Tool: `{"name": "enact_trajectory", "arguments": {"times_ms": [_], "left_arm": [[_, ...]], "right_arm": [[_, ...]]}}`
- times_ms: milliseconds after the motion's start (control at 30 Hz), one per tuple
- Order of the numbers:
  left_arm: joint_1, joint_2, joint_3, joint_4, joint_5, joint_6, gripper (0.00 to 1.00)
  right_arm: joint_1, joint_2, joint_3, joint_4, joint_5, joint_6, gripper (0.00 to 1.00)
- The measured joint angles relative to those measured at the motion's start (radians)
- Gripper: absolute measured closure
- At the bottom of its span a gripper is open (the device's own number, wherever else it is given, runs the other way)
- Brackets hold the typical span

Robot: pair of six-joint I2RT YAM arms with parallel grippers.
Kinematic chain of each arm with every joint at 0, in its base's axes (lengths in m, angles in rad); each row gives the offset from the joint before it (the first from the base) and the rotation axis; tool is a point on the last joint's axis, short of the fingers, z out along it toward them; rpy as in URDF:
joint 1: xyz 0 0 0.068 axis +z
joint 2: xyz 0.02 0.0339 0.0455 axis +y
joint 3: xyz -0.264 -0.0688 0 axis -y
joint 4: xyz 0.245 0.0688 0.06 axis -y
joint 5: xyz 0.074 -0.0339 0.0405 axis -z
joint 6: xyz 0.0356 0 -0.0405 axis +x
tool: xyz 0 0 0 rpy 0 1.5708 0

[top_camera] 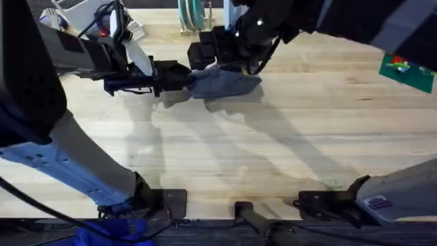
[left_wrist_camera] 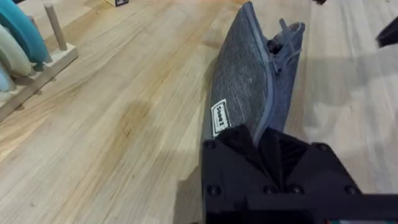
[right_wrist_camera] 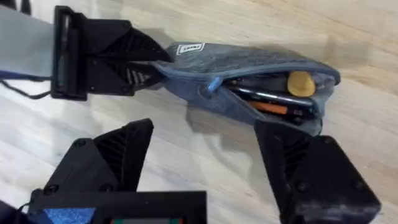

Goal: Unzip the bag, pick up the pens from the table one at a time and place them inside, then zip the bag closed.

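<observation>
I should next use my right gripper to grab the zip pull by its free blue tip (right_wrist_camera: 208, 91), because the zip seam (right_wrist_camera: 221, 78) sits tight against the slider end.
The blue-grey bag (top_camera: 225, 83) lies at the back middle of the table (top_camera: 273, 150). My left gripper (top_camera: 172, 76) is shut on the bag's left end, and the left wrist view shows its fingers (left_wrist_camera: 267, 149) pinching the fabric of the bag (left_wrist_camera: 245, 81). My right gripper (right_wrist_camera: 205, 155) hovers open just above the bag (right_wrist_camera: 249, 62), which is unzipped and gaping. Inside it lie an orange pen (right_wrist_camera: 273, 109), a dark pen (right_wrist_camera: 267, 94) and a rounded yellow item (right_wrist_camera: 301, 83). A blue zip pull (right_wrist_camera: 213, 85) sits near the end that the left gripper (right_wrist_camera: 124, 59) holds.
A wooden rack with teal plates (top_camera: 194, 14) stands behind the bag and shows in the left wrist view too (left_wrist_camera: 25, 43). Cables and small items (top_camera: 102, 20) crowd the back left corner. A green item (top_camera: 403, 68) sits at the far right.
</observation>
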State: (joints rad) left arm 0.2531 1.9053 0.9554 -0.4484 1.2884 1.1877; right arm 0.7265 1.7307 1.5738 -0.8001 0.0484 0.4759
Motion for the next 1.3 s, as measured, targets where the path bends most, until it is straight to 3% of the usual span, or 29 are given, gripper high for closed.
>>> {"name": "enact_trajectory", "arguments": {"times_ms": [733,1300], "left_arm": [[0.000,0.000,0.000,0.000,0.000,0.000,0.959],[0.000,0.000,0.000,0.000,0.000,0.000,0.959]], "right_arm": [[0.019,0.078,0.000,0.112,0.043,0.012,0.050],[0.048,0.123,0.000,0.108,0.068,0.045,0.079]]}}
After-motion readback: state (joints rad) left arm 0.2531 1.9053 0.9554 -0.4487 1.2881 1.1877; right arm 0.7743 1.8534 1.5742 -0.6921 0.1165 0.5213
